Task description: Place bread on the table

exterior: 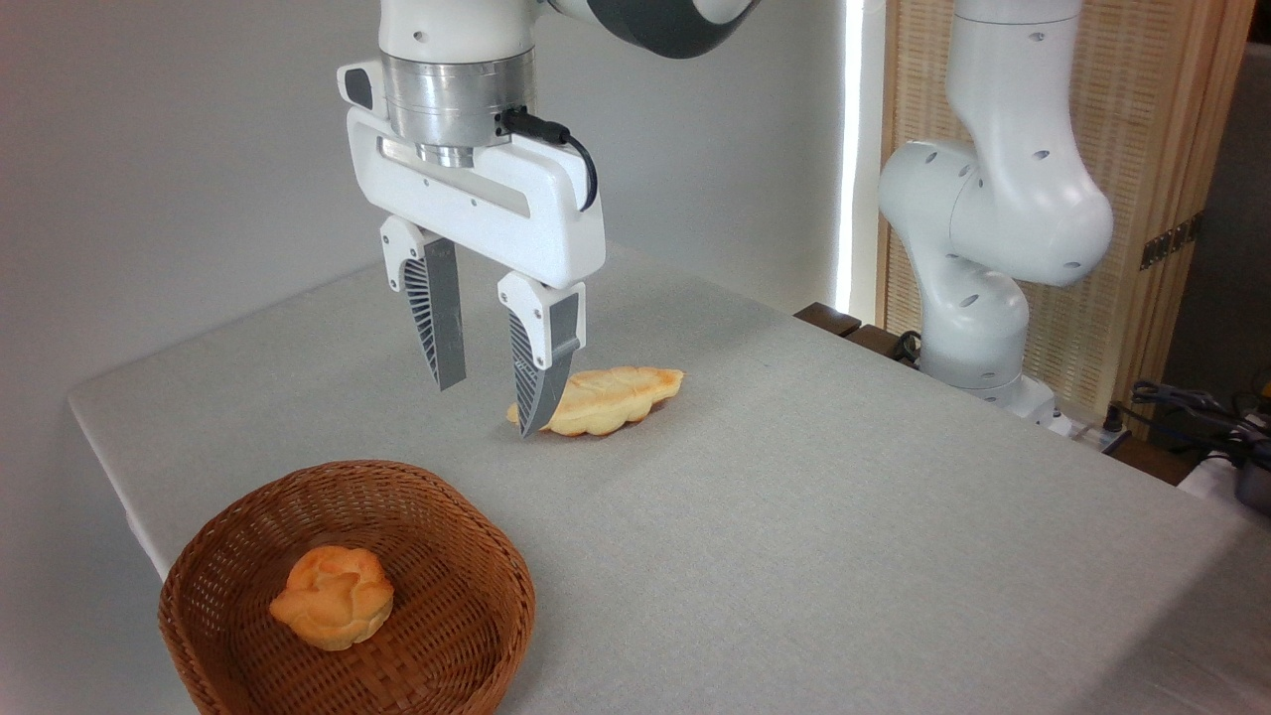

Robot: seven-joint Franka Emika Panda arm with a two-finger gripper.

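My gripper grabs the bread point(333, 596) by its puffy sides next. Then I set the bread on the tabletop, out of the basket.
The bread point(333, 596), a small puffy orange-golden bun with a swirled top, lies inside the brown wicker basket point(467, 556) at the front left. My gripper point(489, 409) hangs open above the light grey table point(794, 497), behind the basket and well above the bun. Nothing is between its fingers. One fingertip point(528, 417) stands in front of the left end of a paler leaf-shaped pastry.
The long flat leaf-shaped pastry point(616, 397) lies on the table just right of the gripper. The arm's white base point(978, 298) stands at the table's far right edge. Cables point(1192, 407) lie at the far right, beyond the table.
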